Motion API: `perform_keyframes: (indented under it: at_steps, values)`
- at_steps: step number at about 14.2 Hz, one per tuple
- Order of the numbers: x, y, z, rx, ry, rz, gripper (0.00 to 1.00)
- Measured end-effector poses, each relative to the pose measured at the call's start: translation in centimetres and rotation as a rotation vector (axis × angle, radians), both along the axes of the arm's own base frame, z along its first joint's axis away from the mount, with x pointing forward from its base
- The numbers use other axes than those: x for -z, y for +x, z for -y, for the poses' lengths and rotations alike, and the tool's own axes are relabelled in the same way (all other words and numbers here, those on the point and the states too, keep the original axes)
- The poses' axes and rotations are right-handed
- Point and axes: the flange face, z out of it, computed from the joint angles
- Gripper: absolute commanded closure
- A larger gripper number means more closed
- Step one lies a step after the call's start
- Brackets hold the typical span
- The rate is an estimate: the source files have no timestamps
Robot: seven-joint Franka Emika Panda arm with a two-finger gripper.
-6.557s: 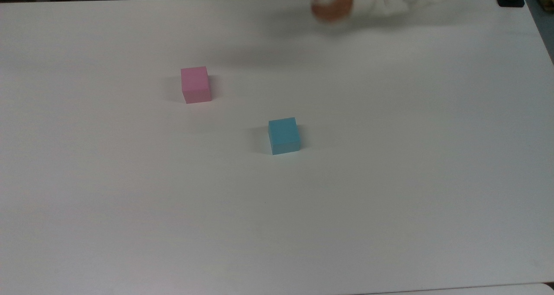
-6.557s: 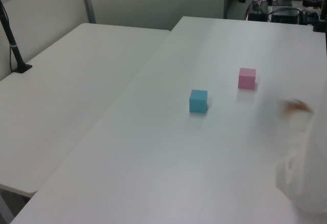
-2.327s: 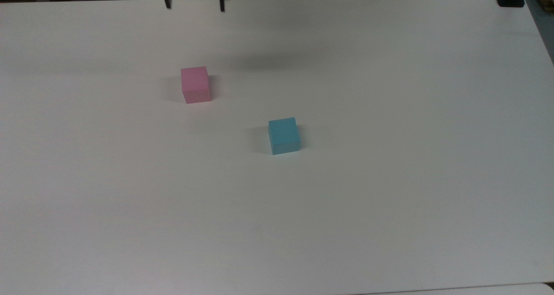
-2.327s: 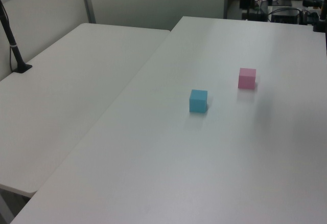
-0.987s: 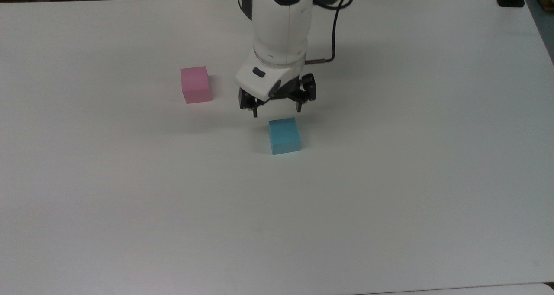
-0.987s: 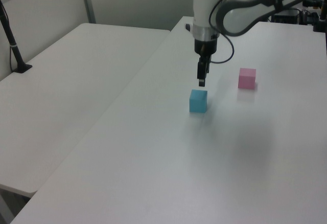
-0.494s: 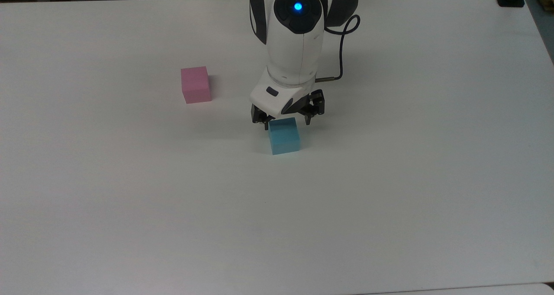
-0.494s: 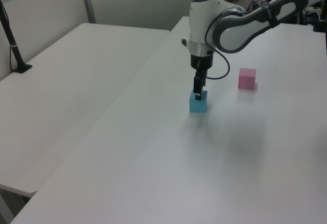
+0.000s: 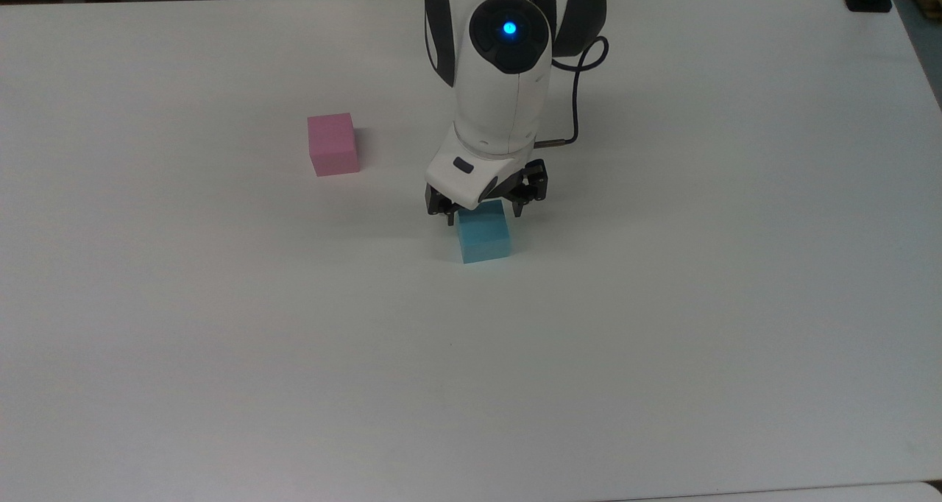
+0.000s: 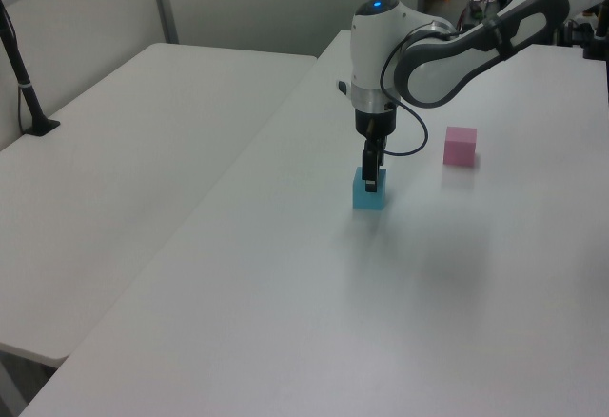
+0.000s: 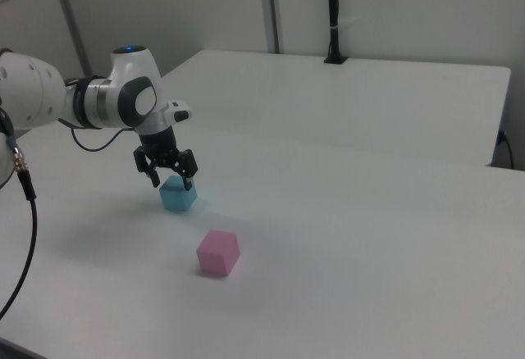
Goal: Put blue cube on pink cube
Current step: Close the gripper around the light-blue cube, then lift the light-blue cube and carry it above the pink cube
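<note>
I will next grip the blue cube by its upper sides with my gripper, so that its bottom stays free to sit on the pink cube [image 10: 461,146].
The blue cube [image 9: 483,235] [image 10: 369,194] [image 11: 178,196] rests on the white table [image 9: 662,340] near its middle. My gripper [image 9: 483,214] [image 10: 370,181] [image 11: 171,181] hangs straight down over it, open, one finger on each side of the cube's upper part as the top view shows it. Whether the fingers touch the cube's faces I cannot tell. The pink cube [image 9: 333,144] [image 10: 461,146] [image 11: 218,252] sits alone on the table, up and to the top view's left of the blue cube, well apart from it.
A black cable [image 9: 578,97] loops off the arm's wrist. A second white table [image 10: 124,169] adjoins on the left view's left, with a black clamped pole [image 10: 23,79] at its edge. The same pole [image 11: 332,15] stands at the back of the right view.
Since one second ago the arm has moved toward the blue cube and dropped, so the open fingers now flank its top. Both cubes lie where they were.
</note>
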Motion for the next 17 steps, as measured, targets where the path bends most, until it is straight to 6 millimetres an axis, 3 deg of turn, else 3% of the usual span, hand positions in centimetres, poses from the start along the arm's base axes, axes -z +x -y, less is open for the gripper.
perform_keyframes:
  at_steps: [2, 7, 9, 12, 14, 17]
  values:
    - [0.6, 0.3, -0.1, 0.004, 0.005, 0.013, 0.45]
    - [0.8, 0.4, -0.8, 0.022, 0.012, 0.028, 0.49]
    - [-0.5, 0.5, -0.7, 0.034, 0.015, 0.048, 0.49]
    - [-5.1, -0.3, 0.9, 0.073, 0.005, 0.054, 0.49]
    - [-10.1, -1.9, 3.6, 0.119, -0.013, 0.033, 0.49]
    - [-13.9, -3.8, 7.3, 0.180, -0.031, 0.002, 0.49]
